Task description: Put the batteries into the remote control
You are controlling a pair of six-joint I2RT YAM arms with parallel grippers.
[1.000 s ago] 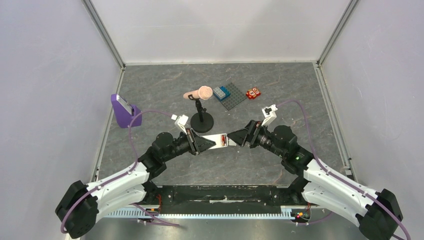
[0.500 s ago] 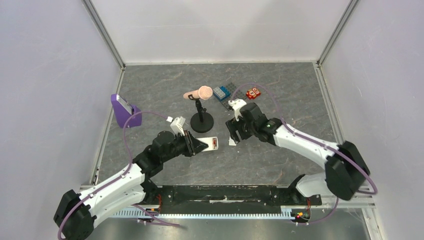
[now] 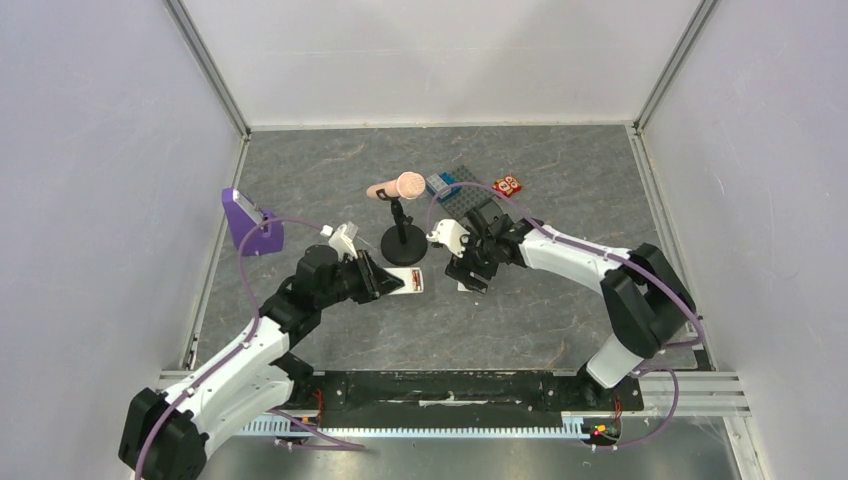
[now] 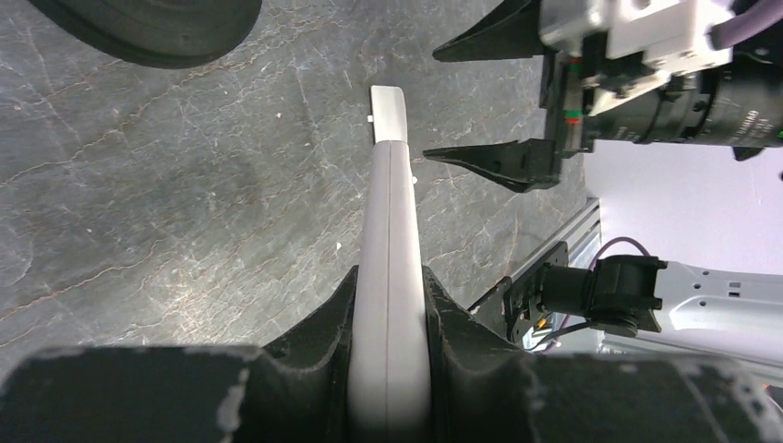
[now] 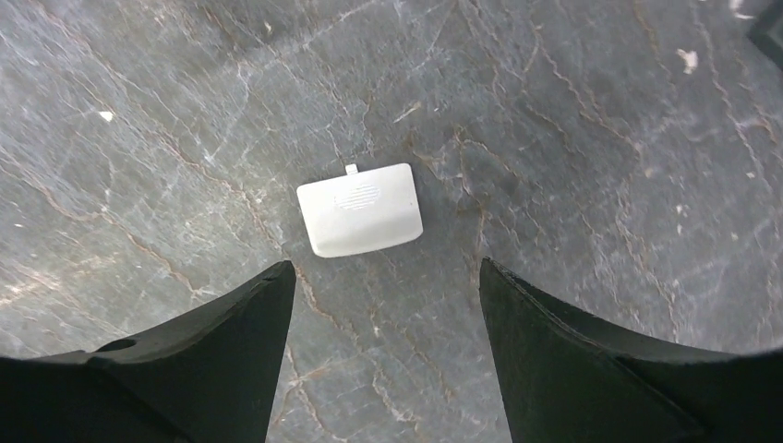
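Observation:
My right gripper's open fingers are short of the small white cover piece (image 3: pixel 465 287) (image 5: pixel 360 209). The piece would stay flat if I lifted my right gripper now.
My left gripper (image 3: pixel 390 283) is shut on the white remote control (image 3: pixel 411 283) and holds it just above the table, left of centre. In the left wrist view the remote (image 4: pixel 390 212) shows edge-on between the two fingers (image 4: pixel 462 323). My right gripper (image 3: pixel 468 271) is open and points down at the floor beside the remote's free end. Its fingers (image 4: pixel 494 159) also show in the left wrist view. A small white cover piece (image 5: pixel 360 209) lies flat on the table just ahead of the open right gripper (image 5: pixel 383 277), untouched. The batteries show in the open compartment at the remote's free end.
A pink microphone (image 3: pixel 399 187) on a black round stand (image 3: pixel 404 246) is just behind the remote. A grey baseplate (image 3: pixel 470 200) with a blue brick (image 3: pixel 441 184) and a red block with white dots (image 3: pixel 508 186) lie further back. A purple wedge (image 3: pixel 250 224) stands at the left.
The grippers were together at the remote; the right one has pulled away, turned downward and stands open over the cover piece on the table. The left one has drawn the remote leftward.

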